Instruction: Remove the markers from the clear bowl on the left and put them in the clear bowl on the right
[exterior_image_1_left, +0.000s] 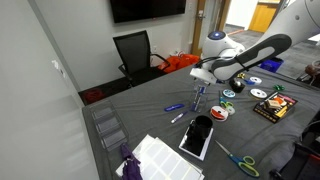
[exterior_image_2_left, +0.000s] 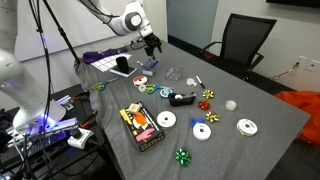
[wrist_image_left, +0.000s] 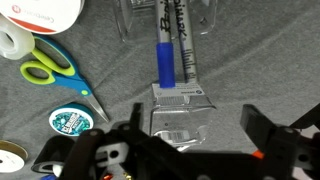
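The labeled bowl shows between my fingers, which are still too high above the markers, so it is too early to close. My gripper should lower about 8 cm first.
In the wrist view a blue marker and a white-bodied marker lie side by side. Their far ends reach into a clear bowl at the top edge. A second clear bowl with a barcode label sits right below their near ends. My gripper is open, with its two fingers on either side of this nearer bowl and above it, holding nothing. In both exterior views the gripper hangs low over the grey table.
Green-handled scissors and tape rolls lie to the left of the bowls. Two loose pens, one blue and one white, lie on the table. A black tablet, discs, a game box and a black chair are around.
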